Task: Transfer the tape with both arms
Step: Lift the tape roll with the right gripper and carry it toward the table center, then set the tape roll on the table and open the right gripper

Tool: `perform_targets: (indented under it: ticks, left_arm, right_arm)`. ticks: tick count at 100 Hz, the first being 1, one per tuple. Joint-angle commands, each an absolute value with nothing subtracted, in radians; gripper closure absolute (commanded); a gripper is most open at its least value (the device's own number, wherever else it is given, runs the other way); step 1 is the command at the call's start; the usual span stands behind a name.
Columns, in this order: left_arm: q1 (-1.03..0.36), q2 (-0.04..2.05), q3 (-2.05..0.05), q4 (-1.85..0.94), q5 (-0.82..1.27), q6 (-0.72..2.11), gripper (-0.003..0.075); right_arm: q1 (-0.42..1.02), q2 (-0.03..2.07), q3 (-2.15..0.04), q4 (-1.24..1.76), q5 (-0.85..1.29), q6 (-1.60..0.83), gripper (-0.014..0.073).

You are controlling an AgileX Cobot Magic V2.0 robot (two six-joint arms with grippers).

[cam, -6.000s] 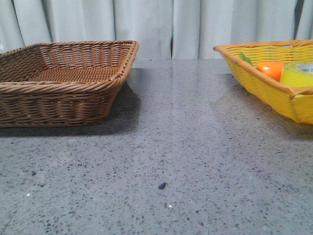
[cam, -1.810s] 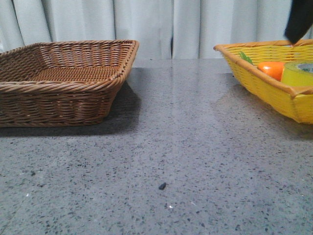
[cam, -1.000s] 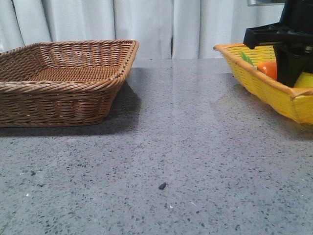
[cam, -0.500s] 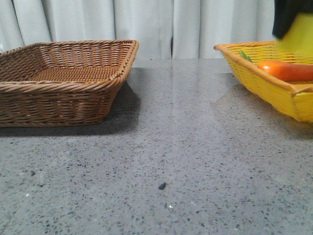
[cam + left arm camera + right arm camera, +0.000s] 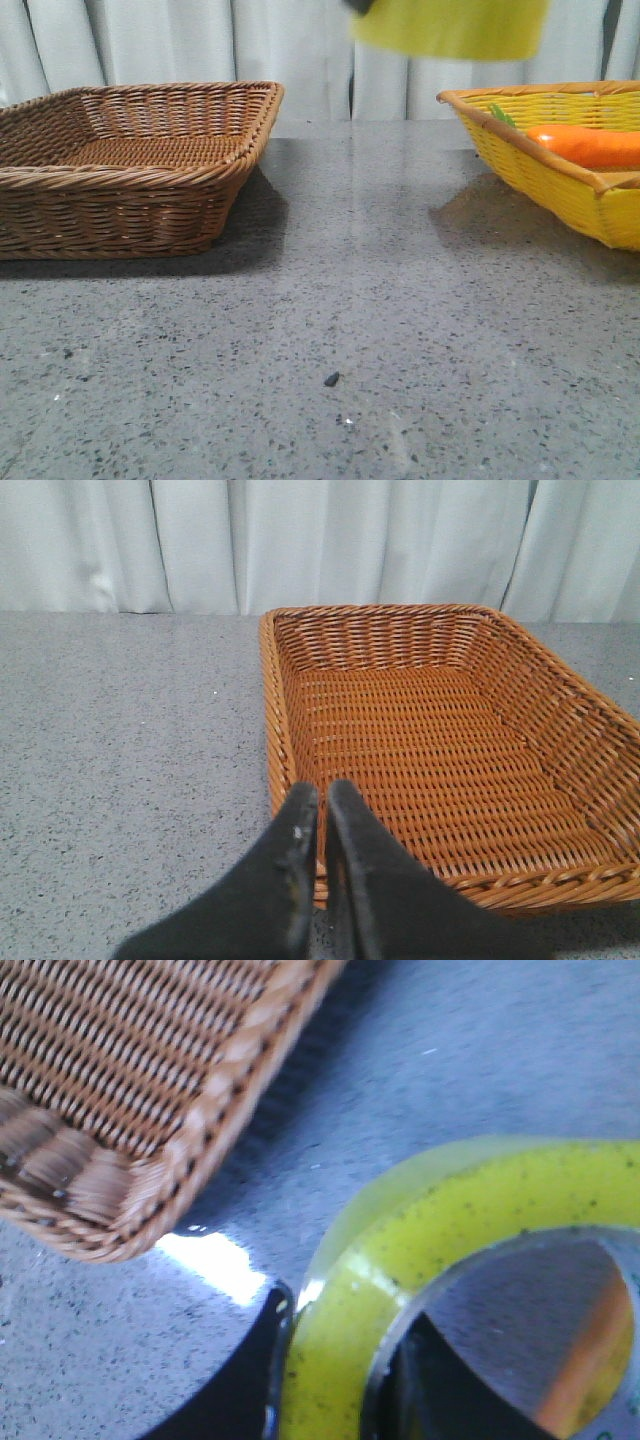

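Note:
I need to keep holding the tape with my right gripper and lower it about 7 cm before letting go, because the tape's lower edge (image 5: 445, 52) is high above the grey table and the tape would drop if released now.
The tape (image 5: 450, 28), a translucent yellow roll, hangs blurred at the top of the front view, high above the table between the two baskets. In the right wrist view the tape (image 5: 480, 1230) takes up the lower right of the frame, and my right gripper (image 5: 340, 1380) is shut on its wall, one black finger (image 5: 240, 1380) outside and one inside the core. My left gripper (image 5: 321, 792) is shut and empty, its tips over the near rim of the brown basket (image 5: 420, 740). It does not show in the front view.
The brown wicker basket (image 5: 130, 160) stands at the left and also shows in the right wrist view (image 5: 150, 1080). A yellow basket (image 5: 560, 190) at the right holds an orange carrot (image 5: 590, 145). A small dark speck (image 5: 331, 379) lies on the grey table.
My right gripper came down into the yellow basket, took hold of the tape, and has lifted it up and to the left over the table. The carrot now lies uncovered.

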State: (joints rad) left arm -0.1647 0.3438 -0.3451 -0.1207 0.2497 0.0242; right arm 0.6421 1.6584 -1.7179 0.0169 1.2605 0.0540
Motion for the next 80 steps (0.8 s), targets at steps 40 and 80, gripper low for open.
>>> perform_targets:
  ticks: [40,80]
  left_arm:
    - [-0.160,0.359,-0.381,-0.131,0.167,0.014,0.0741]
    - [-0.198,0.364,-0.430,-0.173,0.197,0.017,0.0741]
  right_arm:
    - [0.661,1.819,-1.753,-0.007,1.279,0.060,0.0376]
    - [0.661,1.705,-1.753,-0.021,1.285,0.060,0.0377]
